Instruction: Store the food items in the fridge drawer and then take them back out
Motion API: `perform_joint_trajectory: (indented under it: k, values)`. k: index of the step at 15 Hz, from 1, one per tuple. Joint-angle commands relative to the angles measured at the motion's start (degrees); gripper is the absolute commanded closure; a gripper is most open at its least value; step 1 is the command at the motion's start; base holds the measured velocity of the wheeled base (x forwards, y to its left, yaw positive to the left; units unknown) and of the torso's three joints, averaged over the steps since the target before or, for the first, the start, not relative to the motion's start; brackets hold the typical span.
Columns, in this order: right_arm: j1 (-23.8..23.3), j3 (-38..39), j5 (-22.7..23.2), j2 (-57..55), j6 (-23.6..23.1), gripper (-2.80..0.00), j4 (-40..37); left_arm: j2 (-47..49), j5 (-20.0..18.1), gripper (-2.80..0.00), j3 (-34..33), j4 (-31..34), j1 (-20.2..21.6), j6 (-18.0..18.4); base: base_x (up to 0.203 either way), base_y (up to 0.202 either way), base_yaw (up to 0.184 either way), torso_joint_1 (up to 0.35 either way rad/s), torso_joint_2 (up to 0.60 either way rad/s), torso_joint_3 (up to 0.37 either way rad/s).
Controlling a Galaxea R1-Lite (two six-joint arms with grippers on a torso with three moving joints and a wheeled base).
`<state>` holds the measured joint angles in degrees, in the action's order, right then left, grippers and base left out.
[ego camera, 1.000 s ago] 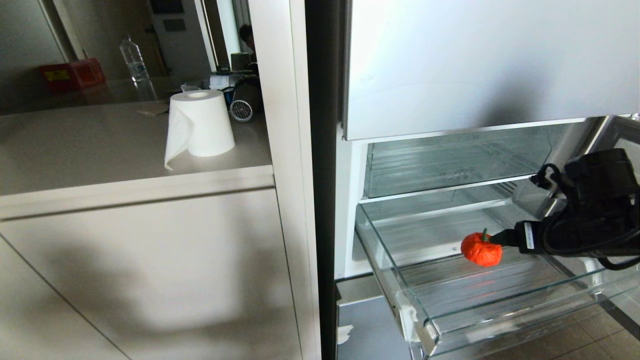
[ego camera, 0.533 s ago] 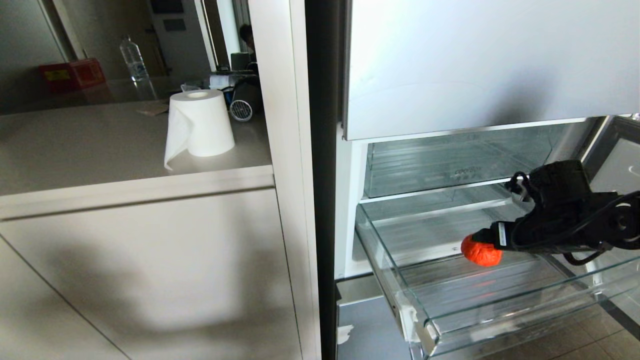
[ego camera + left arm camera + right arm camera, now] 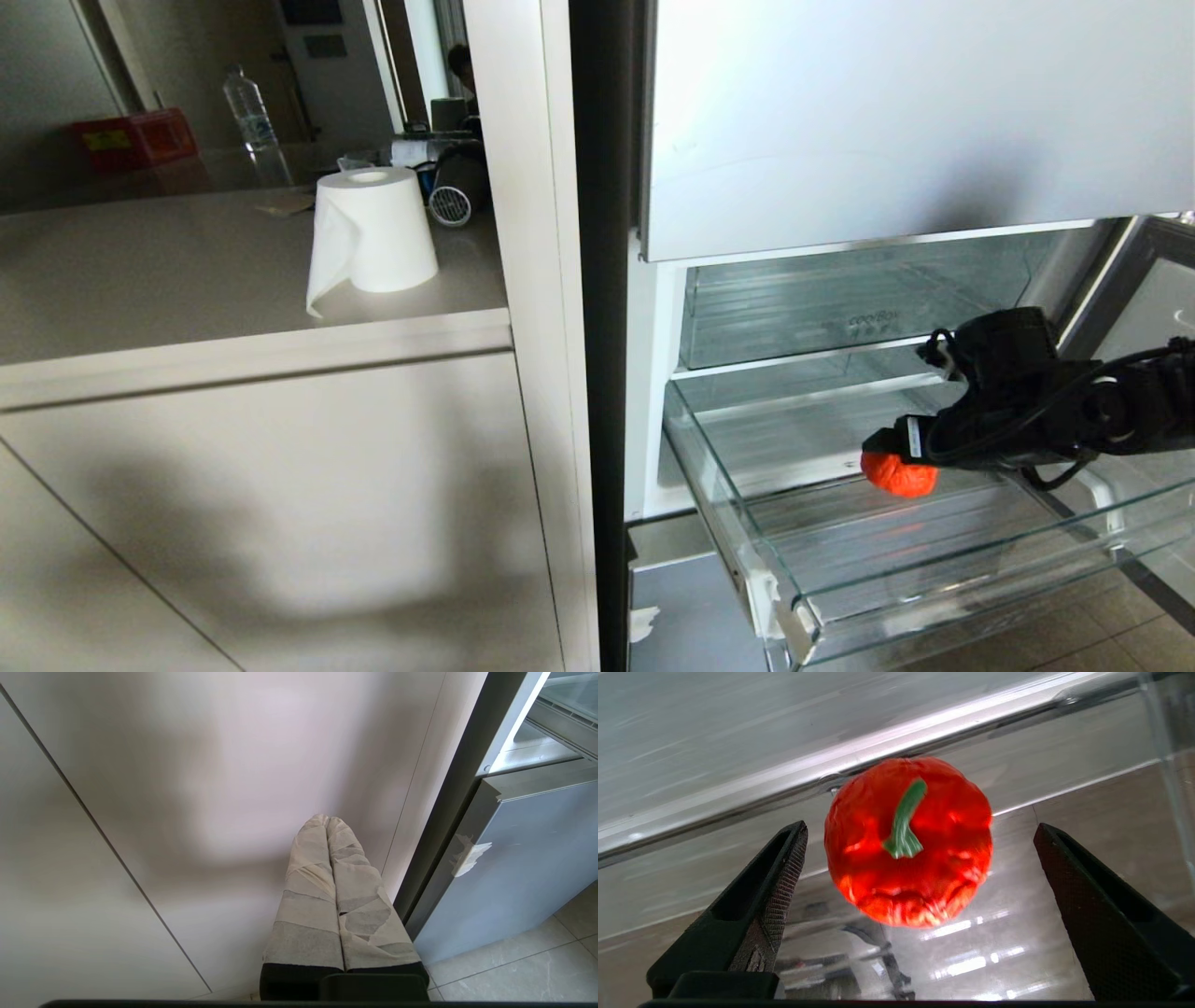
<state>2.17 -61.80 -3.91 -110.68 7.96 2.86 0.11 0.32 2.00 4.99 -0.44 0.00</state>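
Note:
My right gripper is to take the food item back out of the fridge drawer (image 3: 934,609), so it should grab the item's lumpy red sides next.
The food item, a lumpy orange-red fruit (image 3: 898,474) with a green stem, lies on the ribbed floor of the pulled-out clear fridge drawer (image 3: 934,609). My right gripper (image 3: 885,446) reaches in from the right, just above the fruit, and covers its top in the head view. In the right wrist view the fruit (image 3: 908,842) sits between the black fingers (image 3: 784,877) of that open gripper (image 3: 920,828), a gap showing on each side. My left gripper (image 3: 327,820) hangs parked, its taped fingers shut on nothing, before a cabinet panel.
A clear bin with lettering (image 3: 840,313) sits above the drawer, under a white fridge panel (image 3: 887,112). To the left, a counter (image 3: 187,271) holds a paper roll (image 3: 373,229), a water bottle (image 3: 250,117) and a red box (image 3: 135,138). Tiled floor (image 3: 514,975) lies below.
My right gripper has come down and to the left over the fruit, now hiding its stem in the head view. The fruit has stayed where it lay.

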Motion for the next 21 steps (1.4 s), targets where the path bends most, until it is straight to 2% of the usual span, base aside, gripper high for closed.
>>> perform_joint_trajectory:
  k: [1,13,14,21]
  values:
    - [0.03,-0.8,0.03,-1.68,0.04,-2.8,0.04,-0.02,0.04,0.0,-0.07,0.02,0.0,0.0,0.0,0.0,0.0,0.0,0.0,0.0]
    - [0.12,-1.33,0.05,-3.49,0.12,-2.8,0.24,-0.02,0.04,0.0,0.0,0.02,0.0,0.0,0.0,0.0,0.0,0.0,0.0,0.0]
    - [0.12,-1.63,0.05,-3.49,0.08,0.0,0.39,-0.02,0.04,0.0,-0.01,0.02,0.0,0.0,0.0,0.0,0.0,0.0,0.0,0.0]
    - [0.52,-0.73,-0.02,0.26,0.22,0.0,0.15,-0.02,0.04,0.0,0.02,0.02,0.0,0.0,0.0,0.0,0.0,0.0,0.0,0.0]
